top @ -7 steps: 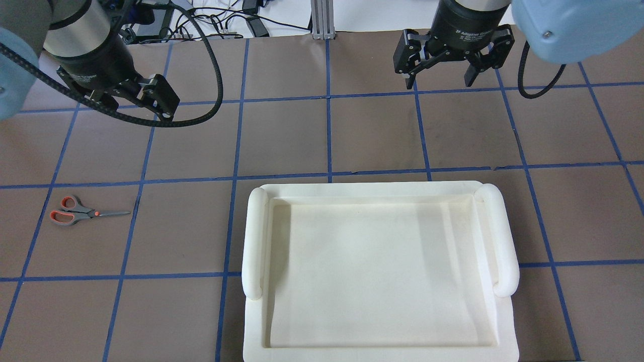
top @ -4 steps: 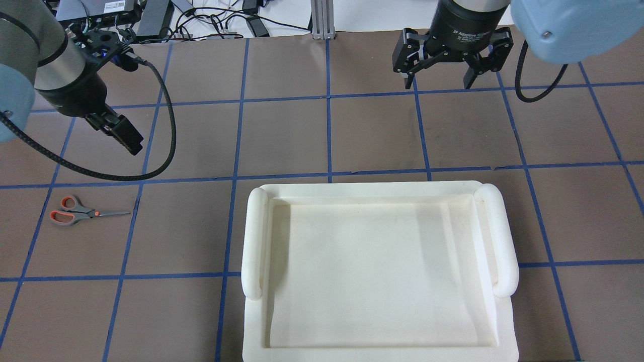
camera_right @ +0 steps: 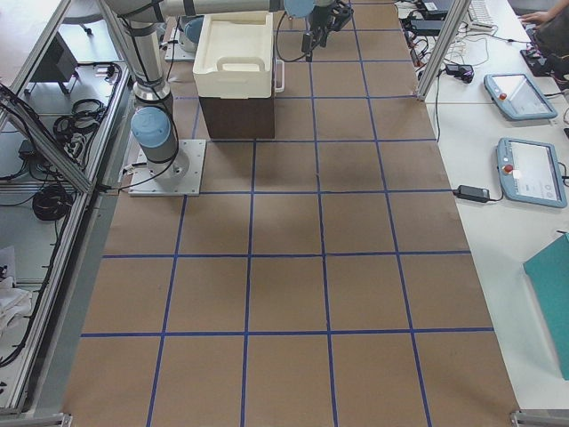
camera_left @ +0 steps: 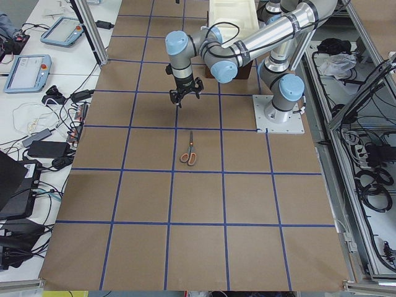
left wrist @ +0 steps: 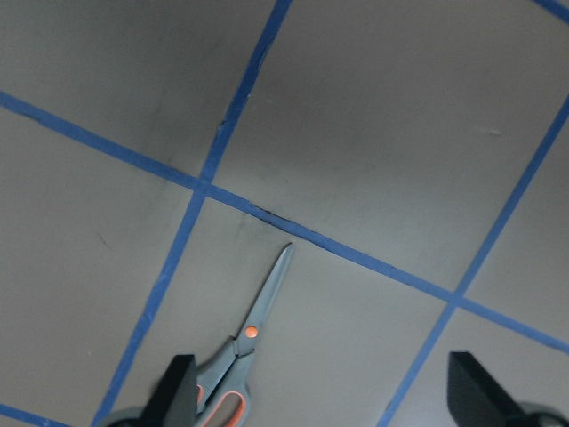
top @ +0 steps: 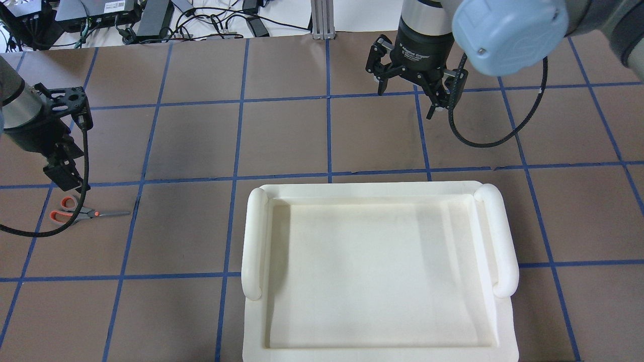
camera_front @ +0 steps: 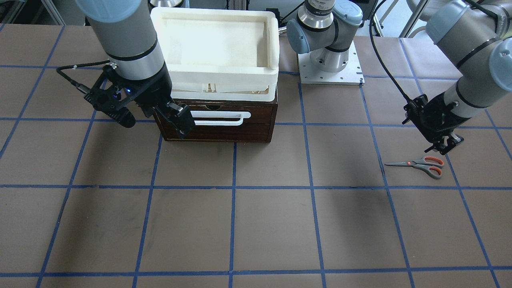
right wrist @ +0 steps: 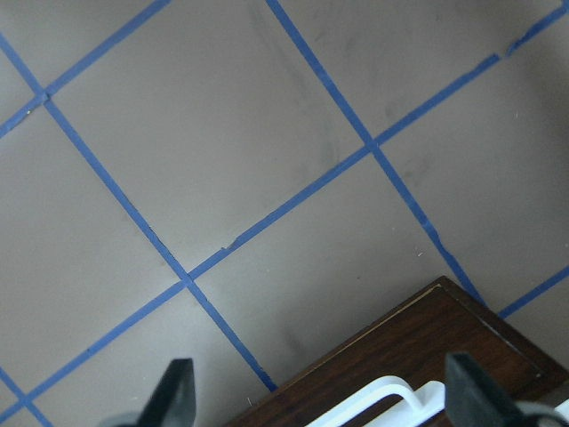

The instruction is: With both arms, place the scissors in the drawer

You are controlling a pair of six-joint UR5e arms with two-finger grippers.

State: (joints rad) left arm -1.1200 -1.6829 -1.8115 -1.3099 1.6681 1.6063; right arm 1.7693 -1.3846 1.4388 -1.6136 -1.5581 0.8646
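The pointed blades of the scissors lie bare on the tabletop, so my left gripper will next pick up the scissors by the gray handles behind their pivot (camera_front: 421,163) (left wrist: 233,354).
The scissors (top: 75,211) lie flat on the brown table at the far left, blades pointing right; they also show in the front view (camera_front: 420,165) and the left wrist view (left wrist: 244,356). My left gripper (top: 63,178) hovers open just behind their handles, touching nothing. The dark brown drawer (camera_front: 218,128) with its white bar handle (camera_front: 220,118) looks shut, under the cream tray. My right gripper (camera_front: 156,120) is open and empty in front of the drawer's end of the handle; the right wrist view shows the drawer front (right wrist: 427,356) below it.
A cream-white tray (top: 254,241) sits on top of the drawer box. Cables and power bricks (top: 151,15) lie beyond the table's far edge. The left arm's base plate (camera_front: 330,68) stands beside the box. Blue tape lines grid the table.
My left gripper has moved left and toward the scissors, from the far edge to just behind their handles. My right gripper has shifted a little left and turned.
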